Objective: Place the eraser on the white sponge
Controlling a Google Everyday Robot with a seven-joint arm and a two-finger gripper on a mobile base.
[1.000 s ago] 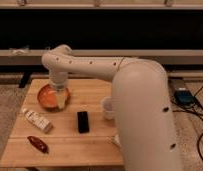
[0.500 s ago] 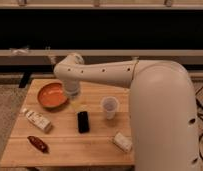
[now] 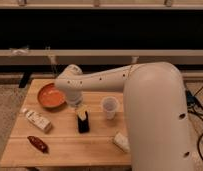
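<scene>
I should next pick up the black eraser by its short end (image 3: pixel 82 114), to place it on the white sponge (image 3: pixel 121 142).
The eraser (image 3: pixel 83 125), a small flat black bar, lies on the wooden table (image 3: pixel 95 145) near its middle. My gripper (image 3: pixel 81 112) hangs from the white arm (image 3: pixel 102 80) right over the eraser's far end, open and holding nothing; its tips hide that end. The white sponge (image 3: pixel 121 142), a small off-white block, rests near the table's front right, well apart from the eraser and the gripper.
An orange bowl (image 3: pixel 50 96) sits at the back left, just left of the gripper. A white cup (image 3: pixel 109 107) stands right of the eraser. A white carton (image 3: pixel 37 120) and a dark red pepper (image 3: pixel 38 144) lie at the left front. My robot's white body (image 3: pixel 160 125) fills the right.
The arm has swung from over the orange bowl toward the table's middle. The gripper has come down over the eraser. Nothing on the table has moved.
</scene>
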